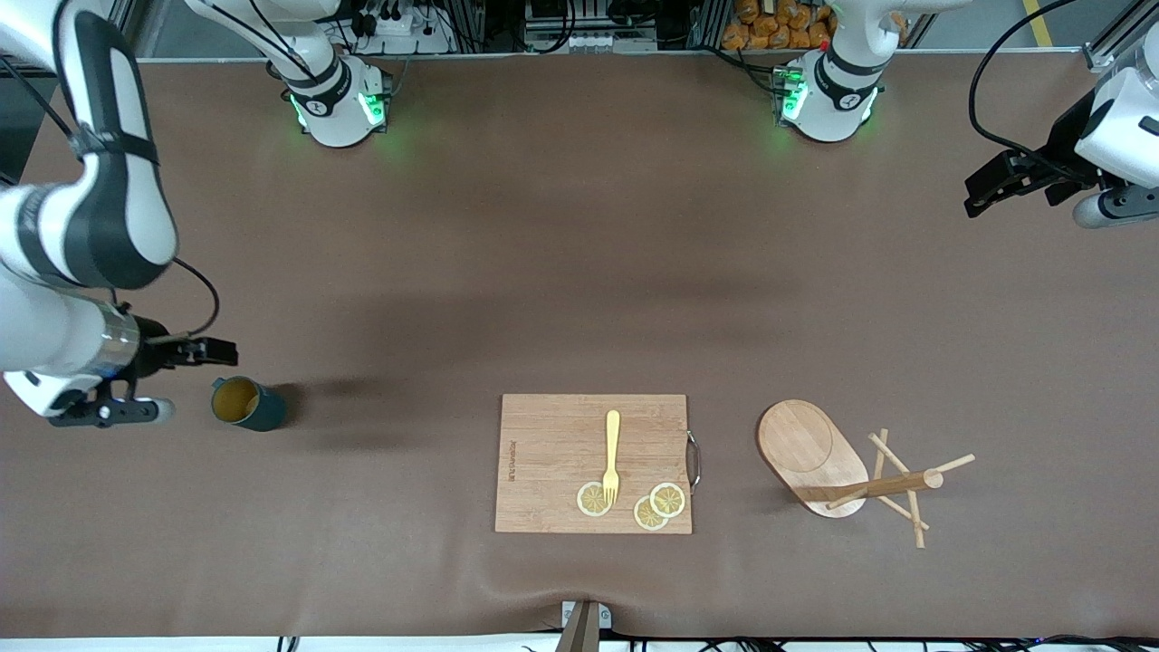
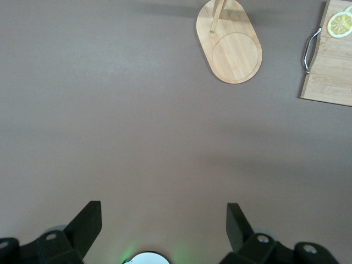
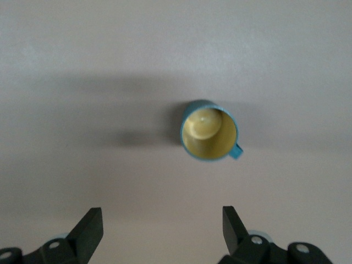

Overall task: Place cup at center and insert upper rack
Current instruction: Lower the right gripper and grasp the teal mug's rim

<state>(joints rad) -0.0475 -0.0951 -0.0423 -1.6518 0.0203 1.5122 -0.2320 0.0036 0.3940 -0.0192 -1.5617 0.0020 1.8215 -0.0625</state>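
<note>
The right gripper grabs the dark teal cup by its rim (image 1: 235,380) (image 3: 183,122) next, to place the cup at the center.
The dark teal cup (image 1: 246,404) with a yellow inside stands upright on the table near the right arm's end; it also shows in the right wrist view (image 3: 209,131), its handle (image 3: 237,151) to one side. My right gripper (image 1: 222,350) is open and empty high over the table, and shows open in its wrist view (image 3: 162,220). The wooden mug tree stands upright, its oval base (image 1: 810,451) flat on the table and its post (image 1: 892,485) and pegs rising above it. The base also shows in the left wrist view (image 2: 231,47). My left gripper (image 1: 973,195) is open and empty, high over the table's left arm end (image 2: 164,217).
A rectangular wooden cutting board (image 1: 552,453) with a metal handle (image 1: 694,460) lies between cup and mug tree, near the front camera. On it lie a yellow fork (image 1: 612,457) and three lemon slices (image 1: 667,499). The board's corner shows in the left wrist view (image 2: 330,66).
</note>
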